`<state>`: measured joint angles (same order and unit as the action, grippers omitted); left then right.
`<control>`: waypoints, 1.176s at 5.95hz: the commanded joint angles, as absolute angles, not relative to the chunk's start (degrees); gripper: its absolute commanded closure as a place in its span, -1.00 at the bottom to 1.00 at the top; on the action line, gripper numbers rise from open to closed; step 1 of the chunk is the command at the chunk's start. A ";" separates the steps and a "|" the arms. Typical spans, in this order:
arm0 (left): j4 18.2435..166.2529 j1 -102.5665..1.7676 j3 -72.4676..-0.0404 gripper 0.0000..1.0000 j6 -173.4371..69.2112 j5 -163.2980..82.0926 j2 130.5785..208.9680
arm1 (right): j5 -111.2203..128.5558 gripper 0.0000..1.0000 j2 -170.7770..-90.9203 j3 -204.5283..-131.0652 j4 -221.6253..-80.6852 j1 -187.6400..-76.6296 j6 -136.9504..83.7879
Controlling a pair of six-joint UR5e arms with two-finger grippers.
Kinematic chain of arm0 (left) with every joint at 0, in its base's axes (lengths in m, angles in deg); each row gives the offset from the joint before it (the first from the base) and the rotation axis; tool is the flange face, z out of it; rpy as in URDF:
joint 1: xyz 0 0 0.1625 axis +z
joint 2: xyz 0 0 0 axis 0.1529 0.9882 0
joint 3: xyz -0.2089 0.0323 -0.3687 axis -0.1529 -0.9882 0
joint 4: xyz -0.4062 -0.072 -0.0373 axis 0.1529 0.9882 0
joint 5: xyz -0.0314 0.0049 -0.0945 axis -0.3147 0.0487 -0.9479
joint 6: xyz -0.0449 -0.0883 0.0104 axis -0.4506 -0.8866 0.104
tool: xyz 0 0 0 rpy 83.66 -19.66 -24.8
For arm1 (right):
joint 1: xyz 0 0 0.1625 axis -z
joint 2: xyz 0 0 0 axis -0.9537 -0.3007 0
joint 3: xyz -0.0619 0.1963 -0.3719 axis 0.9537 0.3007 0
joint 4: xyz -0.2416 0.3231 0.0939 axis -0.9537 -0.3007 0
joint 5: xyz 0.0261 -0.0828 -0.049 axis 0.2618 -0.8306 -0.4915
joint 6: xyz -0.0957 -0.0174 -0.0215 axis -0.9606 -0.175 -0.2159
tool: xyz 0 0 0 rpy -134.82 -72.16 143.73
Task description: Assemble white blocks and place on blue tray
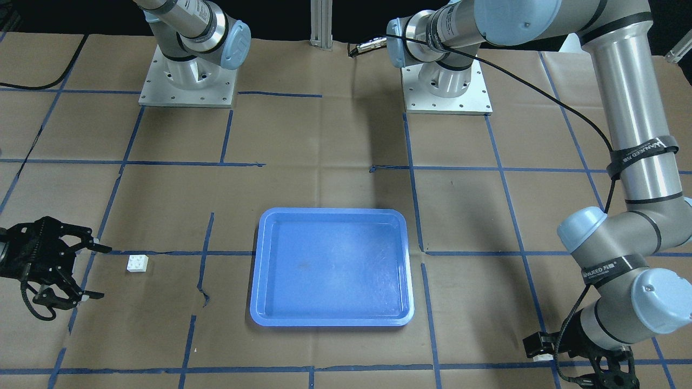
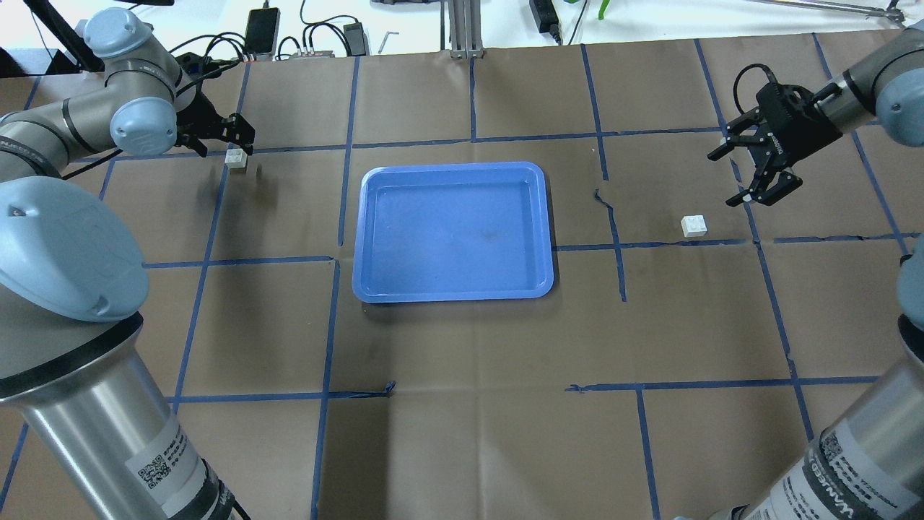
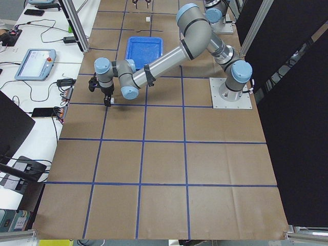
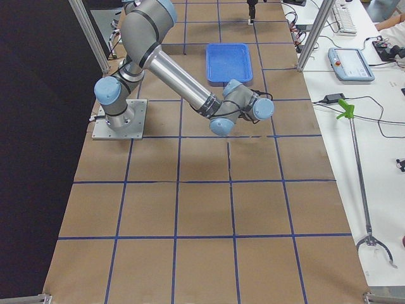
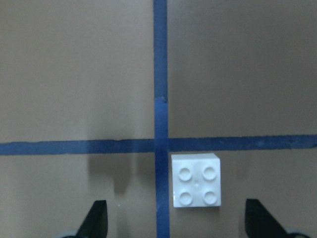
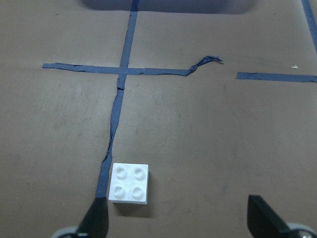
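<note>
My left gripper is to grab the white block by its smooth sides, so that the white block's studded top [image 5: 197,184] stays free for assembly.
One white block [image 2: 235,158] lies on the brown paper at the far left, left of the blue tray [image 2: 453,285]. My left gripper [image 2: 234,141] hangs over it, open; in the left wrist view the block [image 5: 195,186] lies between the spread fingertips [image 5: 96,220], right of centre and untouched. The second white block [image 2: 694,226] lies to the right of the tray. My right gripper [image 2: 722,180] is open, just beyond it; in the right wrist view that block [image 6: 129,183] lies near the left fingertip [image 6: 96,218]. The tray [image 1: 331,321] holds nothing.
Blue tape lines cross the paper-covered table, with a torn strip [image 2: 606,202] between the tray and the right block. The two arm bases [image 1: 186,81] stand at the robot's edge. Cables and devices [image 2: 260,29] lie along the far edge.
</note>
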<state>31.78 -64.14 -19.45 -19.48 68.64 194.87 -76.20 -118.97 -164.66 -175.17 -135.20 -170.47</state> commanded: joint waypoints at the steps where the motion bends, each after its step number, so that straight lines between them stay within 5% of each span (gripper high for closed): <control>1: 31.87 -64.59 -19.38 -0.66 -19.63 68.64 195.61 | -76.31 -0.99 -118.87 -169.10 -178.29 -135.17 -170.09; 2: 31.78 -64.59 -19.38 -0.15 -19.63 68.73 195.71 | -76.32 -0.99 -118.87 -169.28 -178.38 -135.17 -170.26; 5: 32.04 -64.59 -19.11 0.92 -18.58 68.65 195.53 | -77.11 -1.00 -118.34 -171.39 -178.47 -135.17 -170.44; 7: 34.48 -67.64 -20.94 0.92 -17.96 68.64 192.39 | -77.11 -0.90 -118.35 -171.39 -178.47 -135.17 -170.17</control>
<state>32.97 -65.63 -19.90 -18.25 68.60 194.19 -77.06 -118.34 -171.36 -178.46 -135.17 -170.34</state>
